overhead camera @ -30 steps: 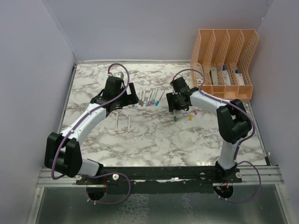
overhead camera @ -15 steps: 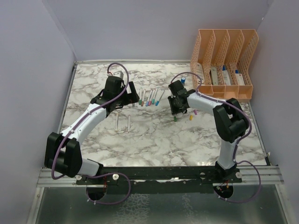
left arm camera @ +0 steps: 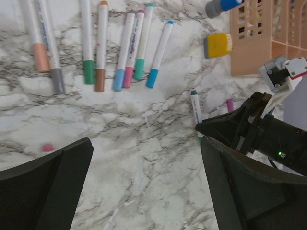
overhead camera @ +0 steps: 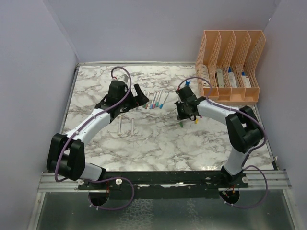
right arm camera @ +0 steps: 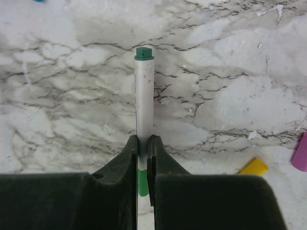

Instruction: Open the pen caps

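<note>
My left gripper grabs the white pen's body at the end opposite its green cap next. That leaves the cap free to open.
My right gripper (right arm camera: pixel 143 143) is shut on a white pen (right arm camera: pixel 144 96) lying on the marble. It pinches the barrel just above the pen's green cap (right arm camera: pixel 142 184), which shows between the fingers. From above, the right gripper (overhead camera: pixel 185 112) is right of centre and the green cap (overhead camera: pixel 182 124) pokes out below it. Several more capped pens (left arm camera: pixel 125 52) lie in a row, their pen caps (left arm camera: pixel 118 80) blue, pink, teal, green and brown. My left gripper (left arm camera: pixel 146 182) hangs open over bare marble near that row, holding nothing.
Loose caps lie about: pink (left arm camera: pixel 47 147), purple (right arm camera: pixel 300 152), yellow (right arm camera: pixel 254 167). Two bare pens (overhead camera: pixel 125 126) lie left of centre. A stubby yellow item (left arm camera: pixel 218 45) and a blue one (left arm camera: pixel 223 5) stand by the orange organizer (overhead camera: pixel 230 64) at back right.
My right gripper has closed onto the green-capped pen and shifted slightly right. The left gripper has swung a little right toward the pen row, still open.
</note>
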You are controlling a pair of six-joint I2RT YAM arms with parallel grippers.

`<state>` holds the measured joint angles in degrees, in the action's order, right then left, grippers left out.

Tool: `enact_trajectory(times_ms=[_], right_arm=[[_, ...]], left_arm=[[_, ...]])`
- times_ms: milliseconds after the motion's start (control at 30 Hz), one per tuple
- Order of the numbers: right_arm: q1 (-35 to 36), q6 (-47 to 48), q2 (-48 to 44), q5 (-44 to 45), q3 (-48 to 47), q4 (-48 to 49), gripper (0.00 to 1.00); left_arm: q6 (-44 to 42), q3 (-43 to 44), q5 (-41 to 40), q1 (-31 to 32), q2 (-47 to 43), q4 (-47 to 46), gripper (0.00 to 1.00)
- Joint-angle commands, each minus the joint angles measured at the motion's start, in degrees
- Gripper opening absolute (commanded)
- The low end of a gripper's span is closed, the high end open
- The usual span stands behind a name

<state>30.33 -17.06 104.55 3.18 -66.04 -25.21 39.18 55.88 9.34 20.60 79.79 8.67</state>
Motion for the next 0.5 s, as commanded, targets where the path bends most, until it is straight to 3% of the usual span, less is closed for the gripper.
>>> enact_trajectory(times_ms=[0,133,467], right_arm=[[0.52,5.36,-8.16,-6.93,2.54,7.9,0.01],[1.17,8.07,-10.8,-13.29,3.13,10.68,0.01],[4.17,7.69,-14.25,-19.53,4.6,17.5,0.01]], left_arm=[[10.14,-3.87,10.58,0.45,3.4,-13.67,0.99],[14.09,-4.07,12.69,2.52,6.72,-20.15,0.99],[16.7,1.57,12.78,6.91,13.0,-23.33,0.94]])
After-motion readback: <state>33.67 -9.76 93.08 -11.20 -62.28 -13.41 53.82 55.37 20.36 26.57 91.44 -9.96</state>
